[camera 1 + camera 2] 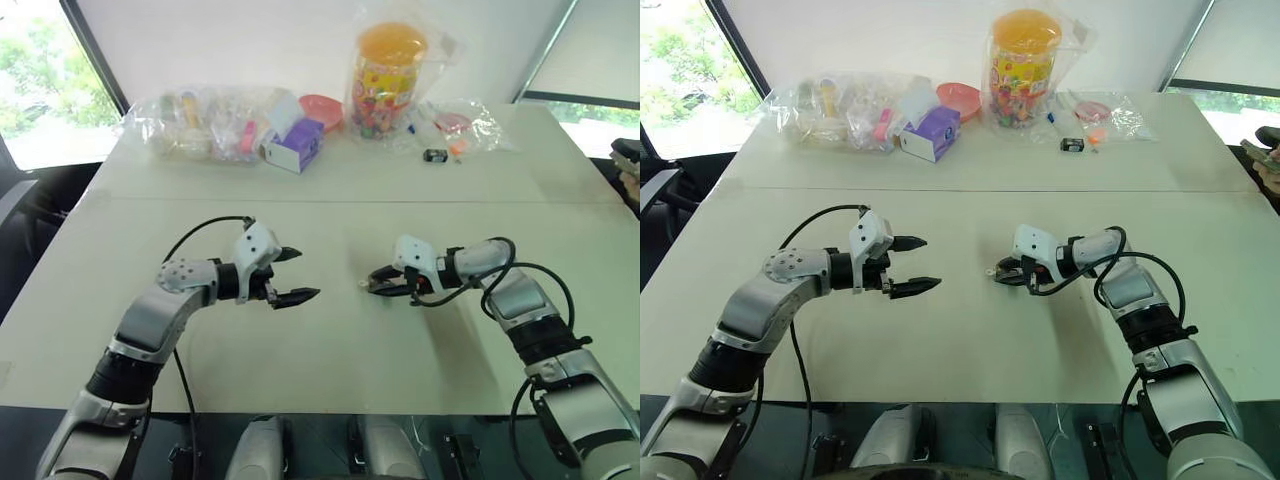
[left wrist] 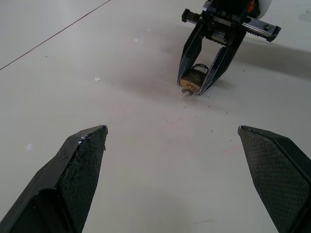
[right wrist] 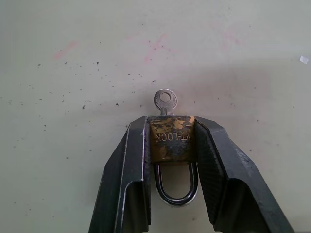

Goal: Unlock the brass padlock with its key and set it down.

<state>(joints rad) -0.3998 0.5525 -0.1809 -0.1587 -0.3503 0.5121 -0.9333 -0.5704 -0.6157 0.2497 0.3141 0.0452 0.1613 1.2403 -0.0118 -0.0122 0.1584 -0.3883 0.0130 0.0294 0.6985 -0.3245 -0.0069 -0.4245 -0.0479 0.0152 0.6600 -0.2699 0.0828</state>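
Note:
I need to grab the key by its round head [image 1: 363, 283] [image 2: 186, 91] with my left gripper next, so that I can turn the key and unlock the padlock.
The brass padlock [image 3: 172, 138] is pinched by its sides between the fingers of my right gripper [image 3: 171, 121], which is shut on it. Its silvery shackle [image 3: 175, 187] points back toward the wrist. A small silver key [image 3: 165, 101] sticks out of the lock's bottom, beyond the fingertips. In the left wrist view the padlock [image 2: 193, 80] hangs low over the white table; whether it touches the top I cannot tell. My left gripper [image 1: 308, 272] is open and empty, pointing at the right gripper [image 1: 372, 284] across a short gap.
Along the table's [image 1: 320, 340] far edge lie clear bags of small items [image 1: 205, 125], a purple-and-white box [image 1: 295, 145], a red bowl [image 1: 322, 108], a candy jar with an orange lid [image 1: 388, 80] and a small black object [image 1: 435, 155].

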